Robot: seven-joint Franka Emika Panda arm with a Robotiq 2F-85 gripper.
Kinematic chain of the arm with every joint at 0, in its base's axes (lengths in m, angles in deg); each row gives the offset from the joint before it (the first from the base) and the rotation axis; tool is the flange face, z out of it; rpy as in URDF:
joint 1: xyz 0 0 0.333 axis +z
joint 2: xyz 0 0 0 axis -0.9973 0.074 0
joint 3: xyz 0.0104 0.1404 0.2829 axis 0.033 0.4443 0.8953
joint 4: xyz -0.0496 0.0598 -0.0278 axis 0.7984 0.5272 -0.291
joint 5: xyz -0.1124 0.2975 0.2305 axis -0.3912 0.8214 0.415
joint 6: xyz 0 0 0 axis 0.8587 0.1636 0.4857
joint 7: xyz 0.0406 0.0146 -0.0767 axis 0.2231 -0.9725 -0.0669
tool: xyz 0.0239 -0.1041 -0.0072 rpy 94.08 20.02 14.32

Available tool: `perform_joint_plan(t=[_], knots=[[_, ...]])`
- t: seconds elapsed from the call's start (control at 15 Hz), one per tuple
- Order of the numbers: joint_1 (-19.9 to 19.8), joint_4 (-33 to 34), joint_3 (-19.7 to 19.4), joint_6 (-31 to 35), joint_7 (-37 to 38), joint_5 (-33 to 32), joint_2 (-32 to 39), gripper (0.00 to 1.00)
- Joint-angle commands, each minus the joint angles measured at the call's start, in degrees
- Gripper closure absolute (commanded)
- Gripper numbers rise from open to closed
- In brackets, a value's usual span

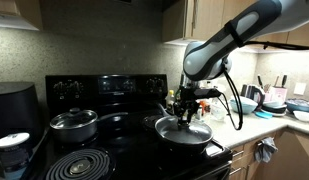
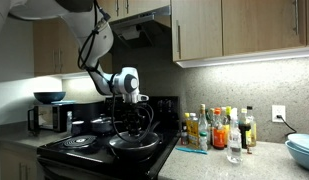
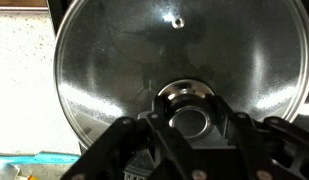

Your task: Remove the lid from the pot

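Note:
My fingers are pressing the lid's knob (image 3: 190,119) from both sides. The glass lid would come up off the pot with my gripper if I lifted it now.
The clear glass lid (image 3: 114,60) with a metal rim fills the wrist view. Its small metal knob (image 3: 189,103) sits between my gripper's (image 3: 190,120) two dark fingers, which press against it on both sides. In both exterior views the gripper (image 1: 183,108) (image 2: 129,105) points straight down over the lid (image 1: 184,129) on the wide dark pot (image 1: 199,143) (image 2: 135,146), at the stove's front burner. The lid rests on the pot's rim.
A smaller dark grey pot (image 1: 74,123) with its own lid stands on a back burner. A bare coil burner (image 1: 79,165) is at the front. Dishes (image 1: 276,100) crowd the counter beside the stove, and bottles (image 2: 219,130) line the wall.

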Motion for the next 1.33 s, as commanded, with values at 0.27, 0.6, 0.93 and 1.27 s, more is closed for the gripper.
perform_joint_plan(t=[0.27,0.6,0.93,1.27], knots=[[-0.14,-9.58,1.16,12.5,-2.38,2.19,-11.59,0.74],[0.06,-7.59,1.33,10.26,-1.55,2.83,-9.55,0.49],[-1.04,-8.61,-0.49,11.04,1.64,2.6,-9.68,0.74],[-3.32,-11.36,-3.96,11.73,6.24,2.81,-11.61,0.74]])
